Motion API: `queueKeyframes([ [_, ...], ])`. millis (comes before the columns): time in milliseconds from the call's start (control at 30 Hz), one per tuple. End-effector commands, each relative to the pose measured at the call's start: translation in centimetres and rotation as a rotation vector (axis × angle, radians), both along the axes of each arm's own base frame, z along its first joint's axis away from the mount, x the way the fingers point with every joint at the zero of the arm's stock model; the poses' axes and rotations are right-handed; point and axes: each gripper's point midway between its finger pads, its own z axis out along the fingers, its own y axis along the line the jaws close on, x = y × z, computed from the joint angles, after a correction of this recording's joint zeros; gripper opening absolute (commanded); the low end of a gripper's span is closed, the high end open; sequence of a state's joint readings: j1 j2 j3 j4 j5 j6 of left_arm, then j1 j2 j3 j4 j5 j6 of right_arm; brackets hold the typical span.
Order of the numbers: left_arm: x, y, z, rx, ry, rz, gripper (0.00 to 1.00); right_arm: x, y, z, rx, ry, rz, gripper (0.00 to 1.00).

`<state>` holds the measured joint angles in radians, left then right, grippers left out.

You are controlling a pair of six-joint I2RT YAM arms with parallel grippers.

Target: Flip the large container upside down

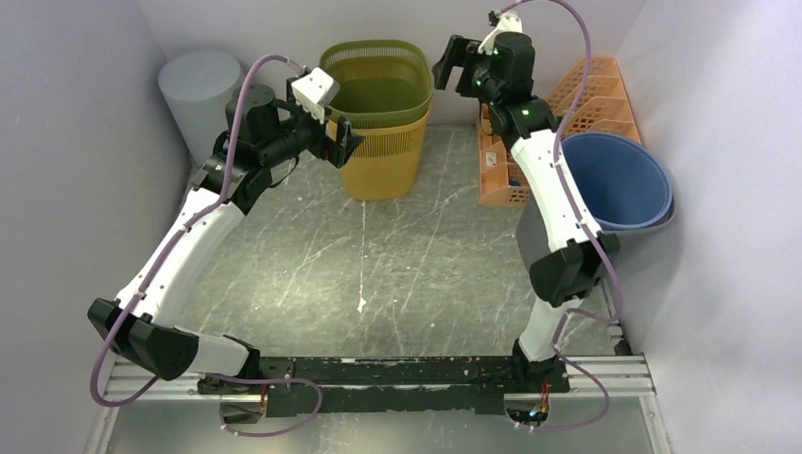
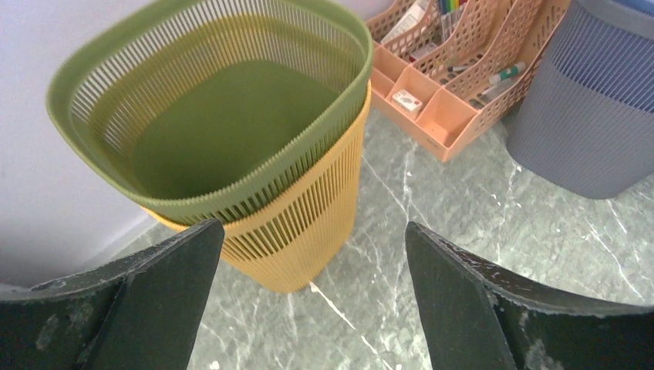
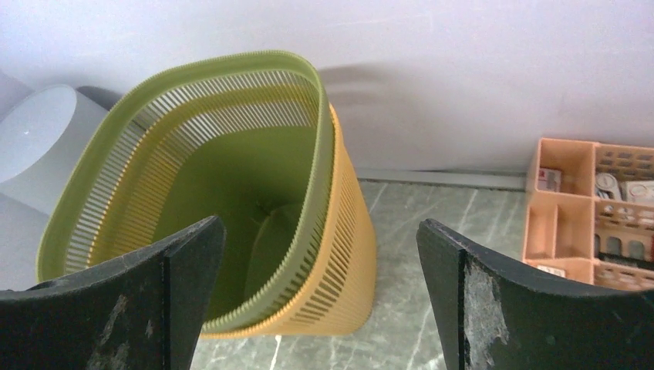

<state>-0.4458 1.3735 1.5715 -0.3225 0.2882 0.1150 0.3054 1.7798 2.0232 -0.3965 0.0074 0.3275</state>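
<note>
The right gripper pinches only the green basket's rim [image 1: 427,76] on the organiser side next. This lifts that basket from the yellow basket [image 1: 388,161] for moving nearer to me, still upright.
The large container, a green slatted basket [image 1: 378,80], stands upright with its mouth up, nested inside a yellow slatted basket [image 1: 388,161] at the back middle of the table. My left gripper [image 1: 342,140] hovers open just left of the yellow wall. In the left wrist view the green basket [image 2: 224,131] and the yellow one [image 2: 308,231] lie ahead of the left gripper [image 2: 310,230], with nothing between its fingers. My right gripper [image 1: 452,68] hangs open above and right of the green rim. The right wrist view shows the right gripper [image 3: 318,225] open over the green basket [image 3: 224,177], holding nothing.
A blue bin [image 1: 619,180] stands at the right wall, partly behind my right arm. An orange desk organiser [image 1: 596,90] with small items sits at the back right. A grey cylinder [image 1: 199,90] stands in the back left corner. Walls close in on three sides.
</note>
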Motion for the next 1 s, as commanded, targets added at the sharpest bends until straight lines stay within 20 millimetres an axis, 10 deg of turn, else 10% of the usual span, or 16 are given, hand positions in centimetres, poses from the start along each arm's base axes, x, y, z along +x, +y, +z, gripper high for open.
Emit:
queueKeyframes([
  [0, -0.7, 1.2, 0.6, -0.035, 0.0, 0.053, 1.0, 1.3, 2.1, -0.7, 0.023, 0.054, 0.05, 0.96],
  [567, -1.8, 2.5, -1.5, -0.004, 0.023, 0.086, 1.0, 4.6, 6.7, -5.9, -0.027, 0.137, 0.048, 0.73],
  [767, -2.1, 2.6, -2.0, 0.005, 0.025, 0.084, 1.0, 4.2, 6.5, -5.2, -0.031, 0.129, 0.042, 0.41],
  [900, -2.4, 2.8, -2.1, 0.005, 0.024, 0.084, 1.0, 4.2, 5.6, -5.8, -0.071, 0.144, 0.003, 0.01],
  [967, -2.6, 2.9, -2.3, 0.008, 0.024, 0.083, 1.0, 3.9, 5.0, -5.9, -0.099, 0.152, -0.031, 0.0],
])
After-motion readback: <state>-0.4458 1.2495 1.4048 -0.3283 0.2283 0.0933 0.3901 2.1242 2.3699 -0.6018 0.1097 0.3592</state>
